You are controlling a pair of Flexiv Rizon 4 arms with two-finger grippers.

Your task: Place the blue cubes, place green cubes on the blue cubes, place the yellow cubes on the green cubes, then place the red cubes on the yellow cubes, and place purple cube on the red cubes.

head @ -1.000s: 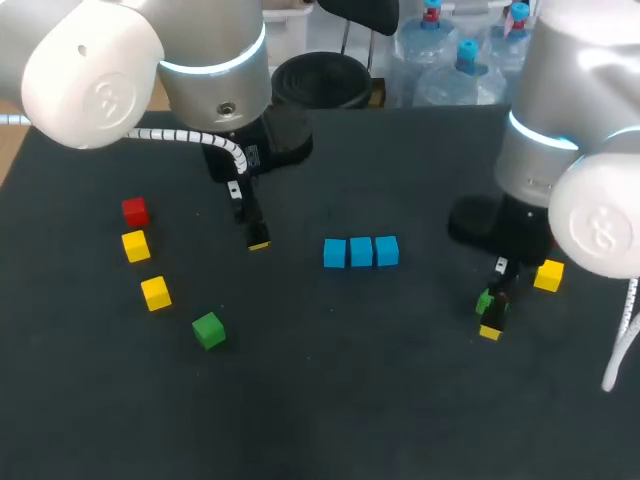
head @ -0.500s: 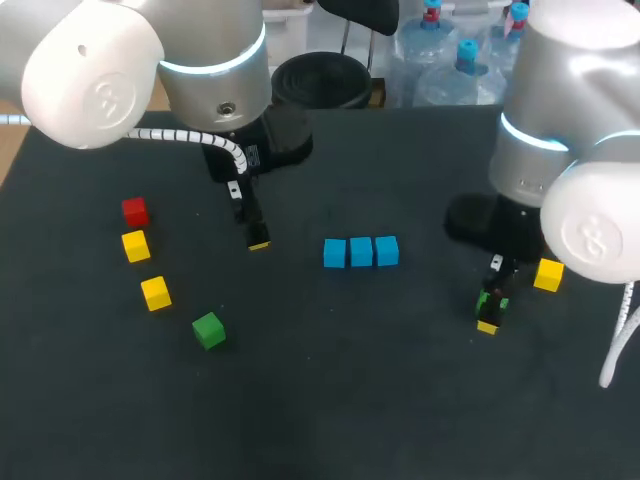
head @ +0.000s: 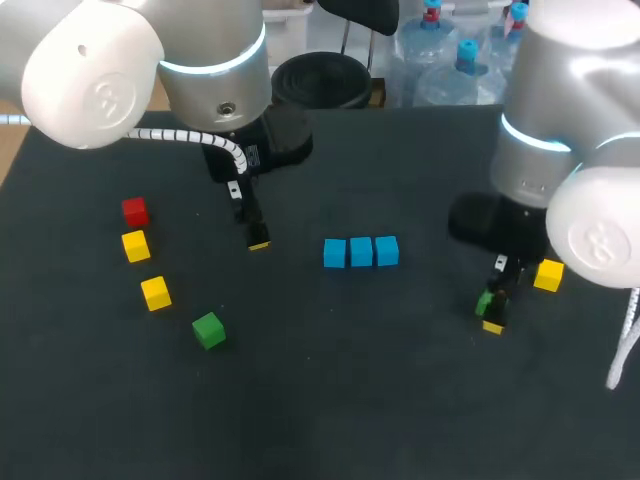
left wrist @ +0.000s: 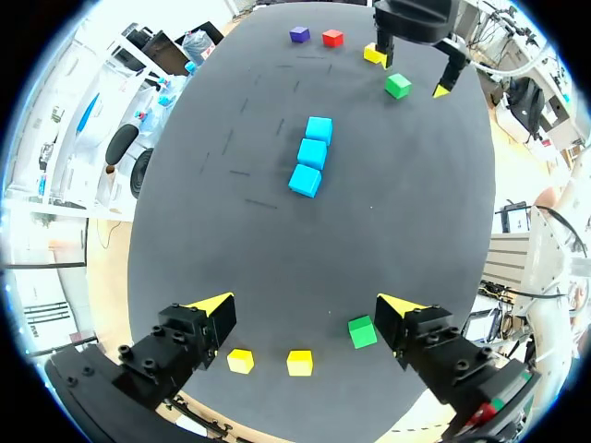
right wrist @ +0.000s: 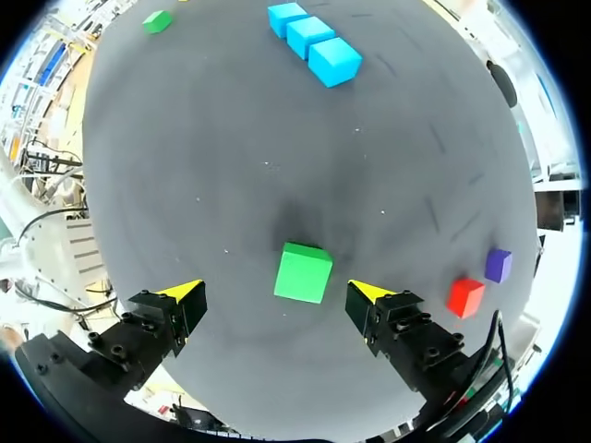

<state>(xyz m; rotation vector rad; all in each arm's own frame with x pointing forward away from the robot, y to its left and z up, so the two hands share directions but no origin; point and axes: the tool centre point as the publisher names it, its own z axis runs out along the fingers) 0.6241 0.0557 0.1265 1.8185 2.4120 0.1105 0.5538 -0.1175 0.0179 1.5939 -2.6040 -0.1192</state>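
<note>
Next, my right gripper grabs the green cube by its two opposite sides to stack it on the row of blue cubes.
Three blue cubes (head: 361,251) lie in a touching row at the table's middle. My right gripper (right wrist: 275,292) hangs open just above the table, with a green cube (right wrist: 303,272) between its fingers and a gap on each side. A yellow cube (head: 548,275) lies beside it, and a red cube (right wrist: 464,297) and a purple cube (right wrist: 498,265) lie further back. My left gripper (left wrist: 305,303) is open and holds nothing, left of the blue row. On the left lie a second green cube (head: 208,330), two yellow cubes (head: 155,293) (head: 135,245) and a red cube (head: 134,210).
A black round object (head: 320,78) stands at the table's back edge behind my left arm. Open dark tabletop (head: 340,400) stretches across the front.
My right arm has shifted slightly over the green cube. The left arm and all the cubes have stayed where they were.
</note>
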